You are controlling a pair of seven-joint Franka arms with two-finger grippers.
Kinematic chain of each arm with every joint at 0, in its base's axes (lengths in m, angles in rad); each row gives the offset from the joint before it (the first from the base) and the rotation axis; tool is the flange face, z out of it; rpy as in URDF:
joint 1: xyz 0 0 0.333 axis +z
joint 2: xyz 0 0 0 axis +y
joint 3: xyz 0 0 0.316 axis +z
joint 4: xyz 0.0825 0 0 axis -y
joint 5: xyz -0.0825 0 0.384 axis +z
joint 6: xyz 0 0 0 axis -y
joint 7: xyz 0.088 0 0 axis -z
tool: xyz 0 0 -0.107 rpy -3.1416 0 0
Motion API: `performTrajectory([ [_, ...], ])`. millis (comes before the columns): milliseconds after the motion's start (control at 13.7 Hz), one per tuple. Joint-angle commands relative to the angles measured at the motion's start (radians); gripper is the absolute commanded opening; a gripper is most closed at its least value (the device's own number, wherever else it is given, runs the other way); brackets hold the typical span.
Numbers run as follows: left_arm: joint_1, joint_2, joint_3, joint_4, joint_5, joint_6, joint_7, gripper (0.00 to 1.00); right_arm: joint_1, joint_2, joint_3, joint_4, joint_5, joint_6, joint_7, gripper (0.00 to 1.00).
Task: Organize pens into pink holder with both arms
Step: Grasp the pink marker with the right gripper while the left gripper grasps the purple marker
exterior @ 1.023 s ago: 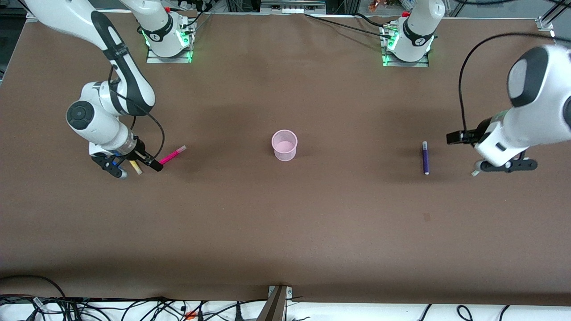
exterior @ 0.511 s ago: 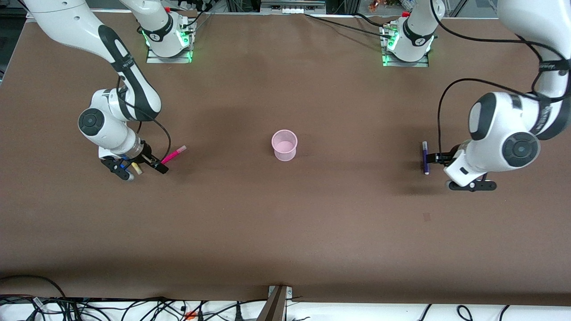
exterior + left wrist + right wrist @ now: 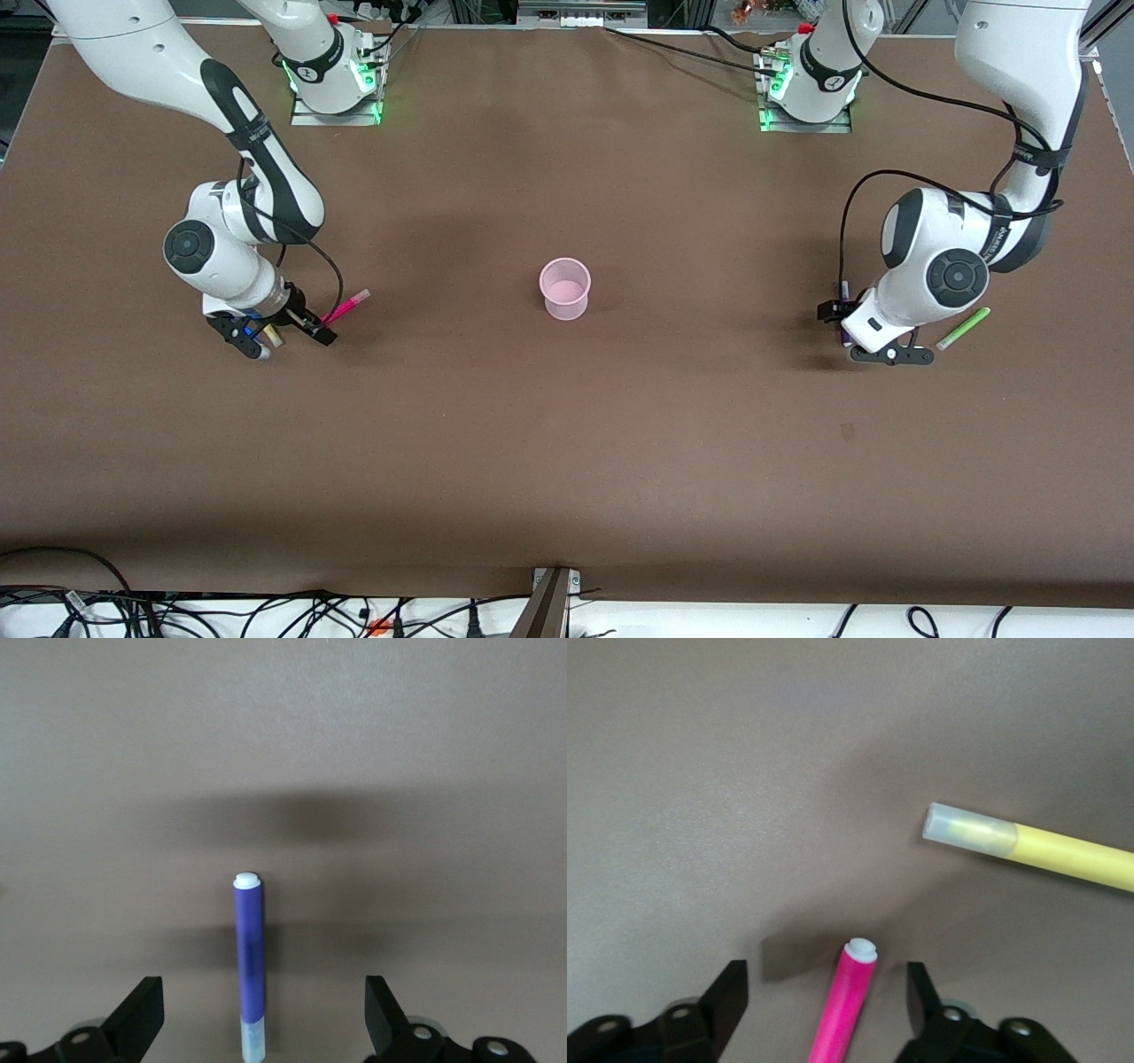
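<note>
The left gripper grabs the dark purple pen by its purple body point(image 3: 251, 957) next. Then the pen goes upright into the pink holder.
The pink holder point(image 3: 564, 288) stands upright at the table's middle. My right gripper point(image 3: 279, 337) is open and low over the table at the right arm's end. In the right wrist view the magenta-pink pen point(image 3: 849, 1001) lies with one end between the open fingers point(image 3: 731, 997), untouched, and the yellow pen point(image 3: 1036, 849) lies beside it. My left gripper point(image 3: 866, 337) is open and low over the dark purple pen point(image 3: 249, 966), which lies between its fingers point(image 3: 142, 1017), apart from both. The arm hides most of that pen in the front view. The light green pen point(image 3: 963, 328) lies beside the left gripper.
The magenta-pink pen point(image 3: 347, 307) points from the right gripper toward the holder. A bit of the yellow pen point(image 3: 273, 337) shows under the right hand. The two arm bases point(image 3: 332, 84) point(image 3: 811, 89) stand along the table's edge farthest from the front camera.
My left arm has come down over the purple pen, uncovering the green pen. My right gripper has shifted slightly toward the magenta-pink pen.
</note>
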Motion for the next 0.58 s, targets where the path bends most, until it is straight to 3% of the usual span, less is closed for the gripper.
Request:
performTrajectory([
  [0, 0.01, 0.039, 0.001, -0.004, 0.042, 0.084, 0.014, 1.0, 0.002, 0.0, 0.001, -0.011, -0.001, 0.023, 0.015, 0.49],
  [146, 0.018, 0.07, 0.001, -0.007, 0.091, 0.147, 0.014, 1.0, 0.002, -0.001, 0.002, -0.011, -0.001, 0.019, 0.015, 0.22],
  [292, 0.026, 0.073, 0.001, -0.009, 0.091, 0.149, 0.014, 1.0, 0.002, -0.013, 0.002, -0.011, -0.001, 0.009, 0.017, 0.03],
  [511, 0.026, 0.094, 0.001, -0.002, 0.092, 0.151, 0.014, 0.38, 0.002, -0.082, 0.021, -0.002, -0.001, -0.064, 0.04, 0.0],
])
